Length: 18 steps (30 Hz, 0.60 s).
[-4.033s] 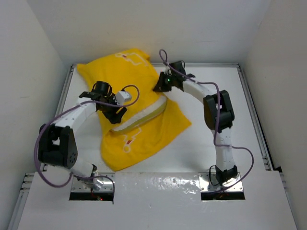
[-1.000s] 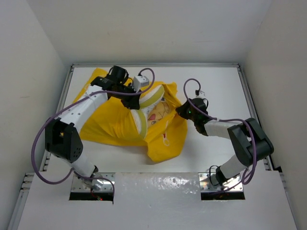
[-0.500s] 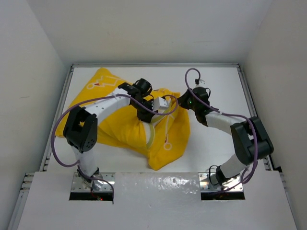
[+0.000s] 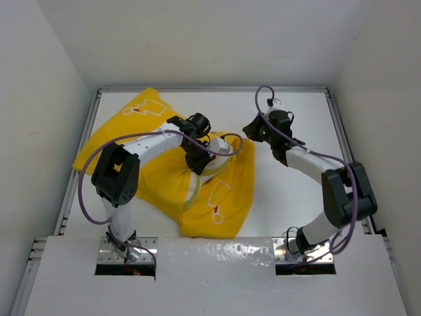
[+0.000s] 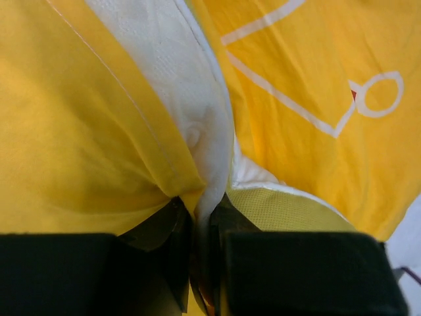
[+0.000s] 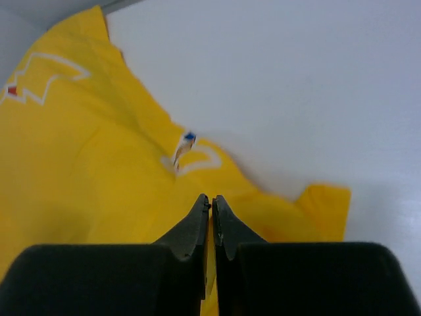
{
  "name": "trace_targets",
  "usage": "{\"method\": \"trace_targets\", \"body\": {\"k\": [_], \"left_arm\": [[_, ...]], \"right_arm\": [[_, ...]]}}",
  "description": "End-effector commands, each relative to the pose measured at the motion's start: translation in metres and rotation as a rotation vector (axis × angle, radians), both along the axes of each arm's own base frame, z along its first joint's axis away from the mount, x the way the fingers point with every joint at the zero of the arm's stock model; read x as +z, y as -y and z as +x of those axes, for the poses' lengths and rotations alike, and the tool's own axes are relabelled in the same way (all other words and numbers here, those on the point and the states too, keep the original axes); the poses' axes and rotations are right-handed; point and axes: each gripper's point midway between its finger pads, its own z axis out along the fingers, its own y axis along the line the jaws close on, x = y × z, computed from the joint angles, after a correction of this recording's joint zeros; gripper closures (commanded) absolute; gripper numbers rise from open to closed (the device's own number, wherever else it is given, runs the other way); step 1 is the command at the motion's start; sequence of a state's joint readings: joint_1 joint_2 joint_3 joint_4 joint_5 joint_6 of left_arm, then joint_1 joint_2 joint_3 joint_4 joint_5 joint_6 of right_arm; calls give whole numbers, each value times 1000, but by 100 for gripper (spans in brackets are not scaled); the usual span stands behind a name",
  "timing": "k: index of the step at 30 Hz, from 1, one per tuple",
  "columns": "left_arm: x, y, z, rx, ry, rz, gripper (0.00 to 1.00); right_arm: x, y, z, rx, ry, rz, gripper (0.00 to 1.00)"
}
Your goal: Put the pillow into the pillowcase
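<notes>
White pillow cloth and the pillowcase edge bunch between my left gripper's fingers, so it should keep holding and move about 5 cm to the right and about 3 cm down before it lets go. The cloth would end short, in the pillowcase's crumpled folds, if I opened now.
The yellow pillowcase (image 4: 141,122) lies crumpled across the left and middle of the table, with white printed outlines showing. A bit of the cream-white pillow (image 4: 222,150) bulges out of its folds near the centre. My left gripper (image 4: 197,158) sits on that spot. In the left wrist view the left gripper (image 5: 202,210) is shut on a pinch of white pillow (image 5: 171,66) cloth together with a pillowcase (image 5: 309,66) edge. My right gripper (image 4: 250,127) hovers just past the pillowcase's right edge. In its own view the right gripper (image 6: 211,201) has only a hairline slit between its jaws and holds nothing, with the pillowcase (image 6: 85,164) beneath.
The bare white table (image 4: 296,191) stretches to the right of the cloth. Metal rails (image 4: 347,155) run along both side edges, with white walls close behind. Purple cables loop off both arms above the cloth.
My left gripper swung from the left toward the centre with the pillow cloth, dragging the pillowcase forward. My right gripper lifted back off the pillowcase's right edge.
</notes>
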State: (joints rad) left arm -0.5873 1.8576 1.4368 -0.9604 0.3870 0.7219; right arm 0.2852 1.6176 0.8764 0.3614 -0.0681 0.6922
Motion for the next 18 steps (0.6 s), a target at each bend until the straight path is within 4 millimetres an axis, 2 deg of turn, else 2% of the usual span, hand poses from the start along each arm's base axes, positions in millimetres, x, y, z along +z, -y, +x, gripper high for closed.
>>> {"method": "trace_targets", "body": {"k": [1, 2, 3, 4, 6, 7, 8, 12, 18], "left_arm": [[17, 22, 38, 76, 107, -74, 100], [22, 23, 38, 79, 111, -80, 100], [26, 23, 38, 84, 114, -86, 100], [29, 23, 37, 87, 113, -90, 100], [37, 25, 36, 88, 124, -109, 100], [39, 25, 36, 86, 125, -116, 100], [42, 26, 35, 85, 130, -124, 100], [42, 29, 37, 86, 116, -127, 100], [42, 32, 41, 88, 115, -130, 100]], "right_arm": [[5, -23, -62, 184, -47, -59, 90], [-4, -26, -74, 195, -60, -92, 87], [-20, -28, -91, 212, -94, -126, 76], [-24, -43, -104, 257, -93, -141, 68], [-39, -54, -117, 297, -134, -112, 51], [-41, -59, -116, 286, -146, -75, 48], [-52, -61, -114, 281, -174, -69, 48], [-61, -73, -96, 287, -180, -56, 47], [-87, -80, -91, 295, -230, -88, 46]]}}
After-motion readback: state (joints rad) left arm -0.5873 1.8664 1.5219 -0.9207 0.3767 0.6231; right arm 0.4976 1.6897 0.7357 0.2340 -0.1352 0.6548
